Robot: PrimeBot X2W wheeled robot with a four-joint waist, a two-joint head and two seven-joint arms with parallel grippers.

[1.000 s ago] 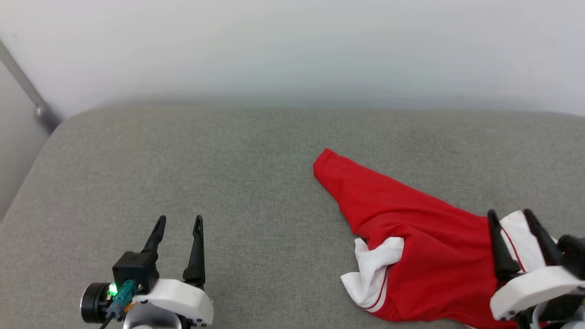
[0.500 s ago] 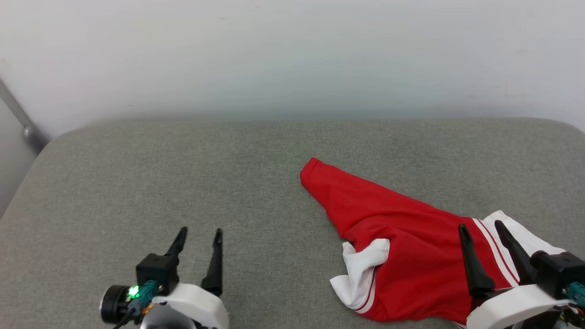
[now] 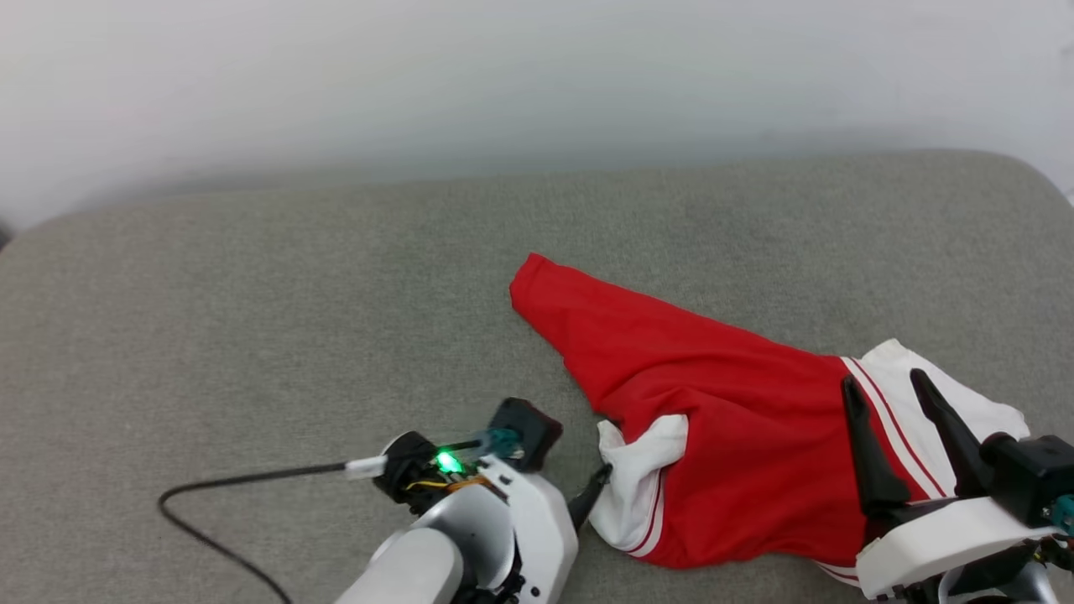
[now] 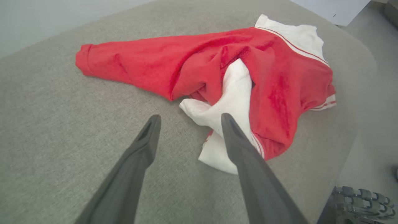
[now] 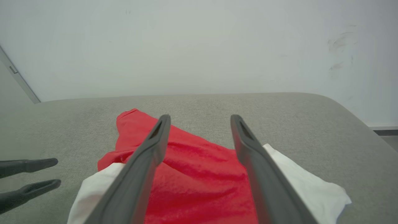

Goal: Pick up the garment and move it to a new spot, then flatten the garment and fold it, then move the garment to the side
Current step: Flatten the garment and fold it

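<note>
My left gripper should next take hold of the garment (image 3: 722,403) by its white sleeve tip (image 3: 610,439), because the white sleeve bunches in loose folds beside the slack red body.
The garment (image 3: 722,403) lies crumpled on the right half of the grey cushion (image 3: 252,319): red body, one red sleeve stretched to the far left, white panels at front and right. In the left wrist view the garment (image 4: 149,65) lies ahead of my left gripper (image 4: 190,117), which is open, its right finger over the bunched white panel (image 4: 233,90). In the head view one left fingertip (image 3: 597,482) shows beside that panel. My right gripper (image 3: 883,380) is open above the garment's right side; its own view has the garment (image 5: 192,174) between and below the fingers, and my left gripper (image 5: 57,171) at the left edge.
A pale wall (image 3: 537,75) runs behind the cushion. The cushion's rounded right edge (image 4: 357,102) drops to the floor. A black cable (image 3: 210,486) trails from my left wrist across the cushion. A grey bar (image 5: 18,77) leans at the far left.
The head camera has shifted. My left arm has swung right, and its fingers now point at the garment's white front panel. The right gripper stays open over the garment's right side.
</note>
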